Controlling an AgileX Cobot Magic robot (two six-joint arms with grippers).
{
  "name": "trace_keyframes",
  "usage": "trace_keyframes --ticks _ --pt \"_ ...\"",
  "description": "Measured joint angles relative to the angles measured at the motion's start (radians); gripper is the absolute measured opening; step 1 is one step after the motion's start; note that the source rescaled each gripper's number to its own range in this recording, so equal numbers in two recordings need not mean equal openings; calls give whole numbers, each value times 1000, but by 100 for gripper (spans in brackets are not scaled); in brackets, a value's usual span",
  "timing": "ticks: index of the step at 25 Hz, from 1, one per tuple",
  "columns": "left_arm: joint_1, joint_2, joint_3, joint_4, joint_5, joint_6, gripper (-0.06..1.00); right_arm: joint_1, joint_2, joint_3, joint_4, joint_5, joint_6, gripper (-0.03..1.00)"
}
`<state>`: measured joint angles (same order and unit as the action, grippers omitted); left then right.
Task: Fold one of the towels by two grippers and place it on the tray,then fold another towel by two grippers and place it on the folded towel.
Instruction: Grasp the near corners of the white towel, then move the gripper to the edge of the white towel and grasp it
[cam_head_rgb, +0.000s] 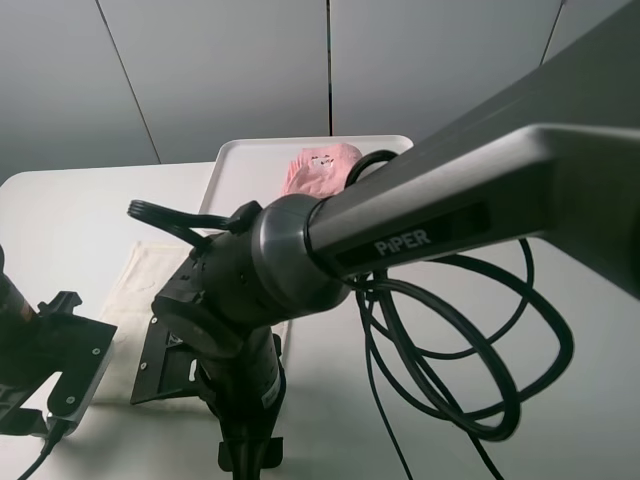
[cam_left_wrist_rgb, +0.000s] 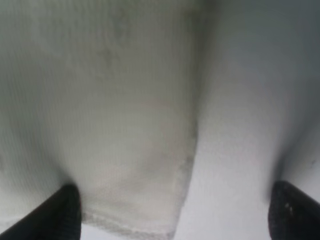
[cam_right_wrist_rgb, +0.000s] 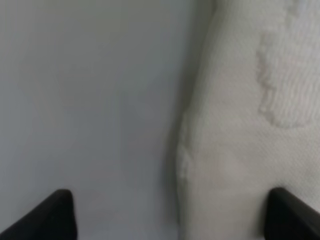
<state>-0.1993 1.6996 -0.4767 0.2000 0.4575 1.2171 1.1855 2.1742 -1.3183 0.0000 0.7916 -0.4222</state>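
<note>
The rest of the cloth is spread flat and slack. My left gripper will next pinch the cream-white towel at its corner (cam_left_wrist_rgb: 162, 225) to fold it.
The folded pale pink towel (cam_head_rgb: 318, 168) lies on the white tray (cam_head_rgb: 243, 160) at the back of the table. The cream-white towel (cam_head_rgb: 150, 285) is spread flat on the table in front of the tray, partly hidden by the right arm (cam_head_rgb: 400, 235). In the left wrist view my left gripper (cam_left_wrist_rgb: 177, 215) is open, low over a corner of the cream-white towel (cam_left_wrist_rgb: 125, 125). One fingertip (cam_left_wrist_rgb: 65, 212) is over the cloth, the other over bare table. My right gripper (cam_right_wrist_rgb: 172, 217) is open too, straddling an edge of the cream-white towel (cam_right_wrist_rgb: 250, 150).
The right arm crosses close in front of the high camera and hides much of the table's middle. Its black cables (cam_head_rgb: 470, 350) loop over the right side of the white table (cam_head_rgb: 70, 215). The left arm's wrist (cam_head_rgb: 55, 365) sits at the front left.
</note>
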Motion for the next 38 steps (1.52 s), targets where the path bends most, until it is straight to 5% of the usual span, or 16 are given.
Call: trace_keyframes --ticks 5,13,32,35,38 --pt "0 0 0 0 0 0 98 0 2 0 -9 -10 -2 65" --pt "0 0 0 0 0 0 98 0 2 0 -37 -81 50 2" --pt "0 -5 40 36 -102 -29 95 0 2 0 -39 -63 56 0" --pt "0 -5 42 36 -104 -29 72 0 2 0 -39 -61 56 0" --pt "0 -5 42 39 -138 -32 19 0 2 0 -39 -59 56 0"
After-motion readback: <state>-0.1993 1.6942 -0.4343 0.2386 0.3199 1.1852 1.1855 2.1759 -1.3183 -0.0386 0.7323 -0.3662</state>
